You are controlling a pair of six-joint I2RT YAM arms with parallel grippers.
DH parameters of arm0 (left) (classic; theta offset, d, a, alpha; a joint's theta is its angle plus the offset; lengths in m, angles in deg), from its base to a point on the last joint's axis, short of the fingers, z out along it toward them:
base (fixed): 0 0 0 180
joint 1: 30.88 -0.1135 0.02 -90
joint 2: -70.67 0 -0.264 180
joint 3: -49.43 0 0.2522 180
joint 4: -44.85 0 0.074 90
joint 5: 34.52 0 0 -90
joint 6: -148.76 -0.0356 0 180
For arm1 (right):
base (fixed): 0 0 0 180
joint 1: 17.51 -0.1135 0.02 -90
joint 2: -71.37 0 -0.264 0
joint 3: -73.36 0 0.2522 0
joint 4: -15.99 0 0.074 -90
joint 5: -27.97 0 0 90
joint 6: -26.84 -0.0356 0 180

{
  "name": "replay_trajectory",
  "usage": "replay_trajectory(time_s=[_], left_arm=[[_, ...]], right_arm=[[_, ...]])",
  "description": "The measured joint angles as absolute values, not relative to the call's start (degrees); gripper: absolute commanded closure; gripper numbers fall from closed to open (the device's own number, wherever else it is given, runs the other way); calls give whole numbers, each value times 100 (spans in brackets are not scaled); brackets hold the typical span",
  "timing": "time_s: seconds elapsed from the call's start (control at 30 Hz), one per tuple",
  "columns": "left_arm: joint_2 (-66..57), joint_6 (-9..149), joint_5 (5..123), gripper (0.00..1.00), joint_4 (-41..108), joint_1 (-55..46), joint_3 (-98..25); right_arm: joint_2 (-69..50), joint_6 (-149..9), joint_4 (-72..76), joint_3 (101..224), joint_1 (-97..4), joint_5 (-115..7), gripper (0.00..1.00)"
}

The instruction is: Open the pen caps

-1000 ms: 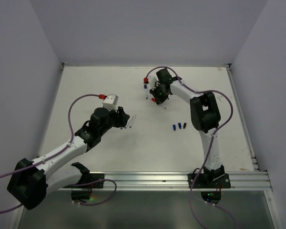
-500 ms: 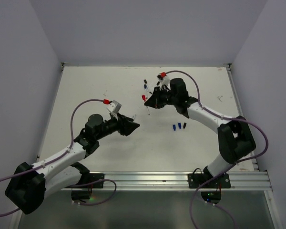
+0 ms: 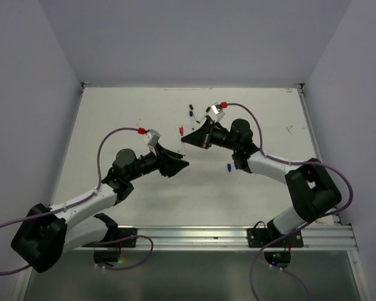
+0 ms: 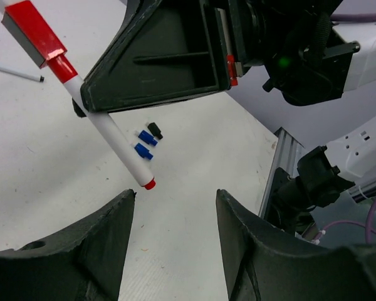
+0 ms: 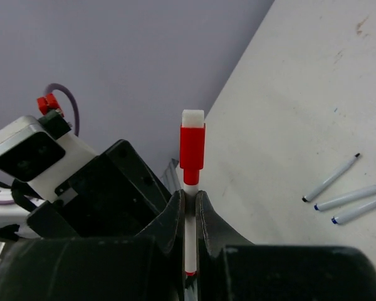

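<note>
My left gripper should next grab the body of the white pen near the pen's bare end, so the red cap (image 3: 181,130) stays free to pull open.
My right gripper (image 3: 190,139) is shut on a thin white pen (image 3: 183,145) and holds it above the table, with its red cap (image 3: 181,130) on the upper end. In the right wrist view the fingers (image 5: 175,213) pinch the barrel just below the red cap (image 5: 192,145). My left gripper (image 3: 180,164) is open and empty, just below and left of the pen. In the left wrist view the pen (image 4: 109,135) hangs above my open left gripper (image 4: 175,195). Two loose blue caps (image 4: 145,144) and a black cap (image 4: 154,130) lie on the table.
Several uncapped white pens (image 3: 192,114) lie near the middle of the table; they also show in the right wrist view (image 5: 346,194). One blue cap (image 3: 229,167) shows beside the right forearm. The aluminium rail (image 3: 238,235) runs along the near edge.
The right gripper has lifted the red-capped pen from the back of the table and swung it left and nearer. The left gripper has risen and reached right to meet it.
</note>
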State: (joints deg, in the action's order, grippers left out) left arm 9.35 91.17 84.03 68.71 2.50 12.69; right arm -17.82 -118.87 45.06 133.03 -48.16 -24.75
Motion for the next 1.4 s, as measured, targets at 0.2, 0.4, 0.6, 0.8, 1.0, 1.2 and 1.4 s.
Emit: replay_trajectory(time_s=[0.2,0.4,0.6,0.8,1.0,1.2,1.4], left_arm=[[855,9125,8320,42,6827,250,1264],[852,9217,8193,42,6729,250,1155],[815,9372,8283,43,6777,250,926],[767,9584,8449,44,6917,250,908],[549,9807,8552,65,6919,250,799],[463,10100,8650,100,6904,246,740],[393,10150,8733,100,6913,224,661]], right_arm=[[-1674,-12302,4996,13216,-4873,-2475,100],[-1277,-12289,4976,13113,-4948,-2477,100],[-957,-12044,4755,12960,-5009,-2499,100],[-874,-11869,4613,12857,-5074,-2497,100],[-796,-11856,4648,12669,-5131,-2526,100],[-754,-11790,4736,12608,-5149,-2609,100],[-503,-11417,4353,12604,-5173,-2790,54]])
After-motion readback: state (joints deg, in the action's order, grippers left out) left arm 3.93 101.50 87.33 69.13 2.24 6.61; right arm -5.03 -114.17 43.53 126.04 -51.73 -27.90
